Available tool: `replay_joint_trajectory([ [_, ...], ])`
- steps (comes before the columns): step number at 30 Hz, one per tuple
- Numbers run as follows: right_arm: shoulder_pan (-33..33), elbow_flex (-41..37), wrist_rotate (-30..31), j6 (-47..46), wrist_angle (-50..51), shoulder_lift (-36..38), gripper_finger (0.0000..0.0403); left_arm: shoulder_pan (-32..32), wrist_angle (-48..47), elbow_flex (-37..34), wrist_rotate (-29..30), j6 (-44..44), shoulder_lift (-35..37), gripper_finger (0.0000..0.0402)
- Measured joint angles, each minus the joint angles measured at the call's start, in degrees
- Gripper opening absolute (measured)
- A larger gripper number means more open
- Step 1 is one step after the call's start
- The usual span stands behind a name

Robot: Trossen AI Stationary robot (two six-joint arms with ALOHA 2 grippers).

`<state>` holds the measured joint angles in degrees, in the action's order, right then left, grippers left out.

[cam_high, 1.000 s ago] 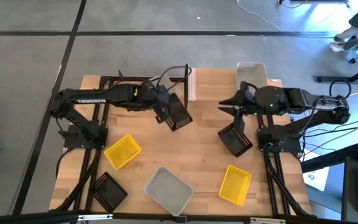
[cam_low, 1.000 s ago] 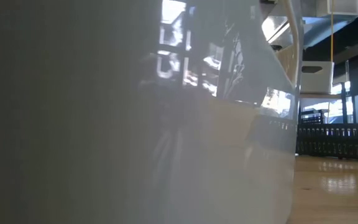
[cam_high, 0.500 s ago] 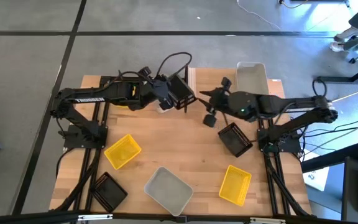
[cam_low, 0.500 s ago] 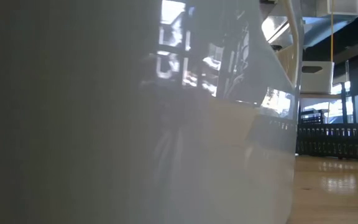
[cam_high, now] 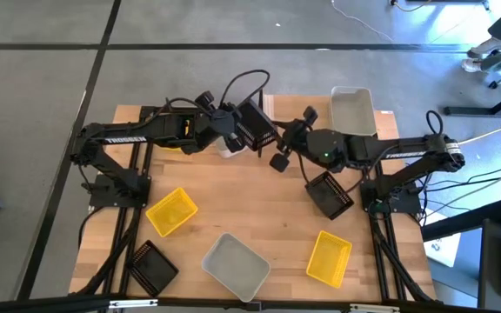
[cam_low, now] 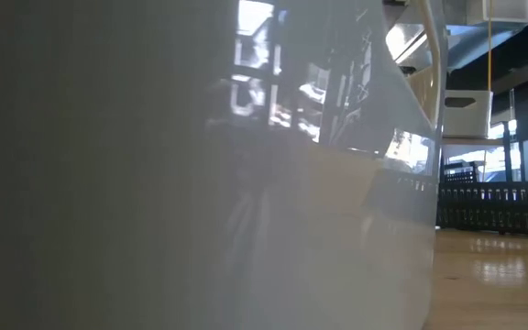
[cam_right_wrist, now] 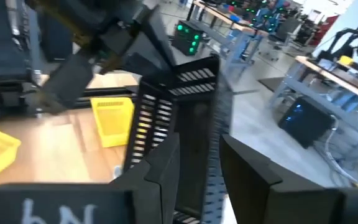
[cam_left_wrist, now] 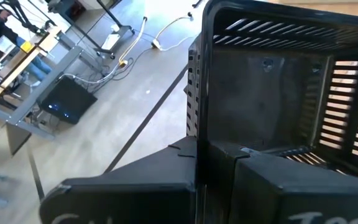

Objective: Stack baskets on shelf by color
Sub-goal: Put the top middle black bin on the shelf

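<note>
My right gripper moves toward the basket's side, before it closes on the black basket's slatted side (cam_high: 271, 129). Its fingers stop short, so closing now would miss.
My left gripper (cam_high: 243, 130) is shut on a black slatted basket (cam_high: 256, 127), held up near the shelf (cam_high: 266, 106) at the table's far middle. My right gripper (cam_high: 289, 139) is open just right of that basket. In the right wrist view, the basket's edge (cam_right_wrist: 209, 118) stands between its spread fingers; I see no touch. Another black basket (cam_high: 330, 194) lies on the table under the right arm. Two yellow baskets (cam_high: 171, 211) (cam_high: 329, 257), a whitish basket (cam_high: 235, 265) and a third black basket (cam_high: 150, 267) lie toward the near edge. My left gripper pinches one wall of the black basket at its rim (cam_left_wrist: 199, 134). One finger (cam_left_wrist: 291, 186) is inside the basket and one (cam_left_wrist: 129, 193) is outside. The basket is lifted clear of the table and tilted, its slatted walls reaching away from the fingers.
A whitish basket (cam_high: 352, 109) sits at the far right. A yellow basket (cam_right_wrist: 112, 121) shows behind the left arm. The low view is almost filled by a whitish basket wall (cam_low: 200, 183) close to the camera. Bare wood lies in the table's middle (cam_high: 250, 196).
My left gripper has carried the black basket up from the table's middle toward the far edge and the shelf, turning it as it went. My right gripper has swung from above the right black basket toward the table's left, up to the held basket, staying open.
</note>
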<state>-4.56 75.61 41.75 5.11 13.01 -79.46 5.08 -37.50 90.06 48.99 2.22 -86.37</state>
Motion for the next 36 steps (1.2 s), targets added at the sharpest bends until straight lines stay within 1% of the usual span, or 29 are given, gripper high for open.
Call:
replay_joint_trajectory([
  [2,0.43,0.00,-1.03,-0.45,0.01,0.00,0.0117,0.00,0.55,0.00,0.00,0.02,0.00,0.0000],
  [9,2.09,0.00,-1.31,-1.82,1.35,0.00,0.0117,-0.52,1.16,0.00,0.02,0.06,-0.02,0.0000],
  [13,3.15,0.00,-1.47,-3.33,4.50,0.00,0.0117,-1.41,2.92,0.00,0.03,2.54,-0.02,0.0000],
  [20,4.49,0.00,-1.65,-3.37,6.14,0.00,0.0117,-3.02,8.22,0.00,0.13,5.77,-0.02,0.0000],
  [25,5.49,0.00,-1.94,-3.46,6.72,0.00,0.0116,-3.54,8.90,0.00,0.19,6.05,-0.02,0.0000],
  [28,5.81,0.00,-1.52,-3.50,6.66,0.00,0.0096,-3.54,8.90,0.00,0.17,5.99,-0.02,0.0000],
  [33,5.86,0.00,-1.06,-3.11,6.83,0.00,0.0016,-3.56,8.96,0.00,0.12,5.66,-0.02,0.0000],
  [34,5.86,0.00,-1.08,-3.11,6.85,0.00,0.0010,-3.57,9.06,0.00,0.12,5.62,-0.02,0.0000],
  [36,5.88,0.00,-1.26,-3.24,6.83,0.00,0.0010,-3.56,9.08,0.00,0.10,5.60,-0.02,0.0000],
])
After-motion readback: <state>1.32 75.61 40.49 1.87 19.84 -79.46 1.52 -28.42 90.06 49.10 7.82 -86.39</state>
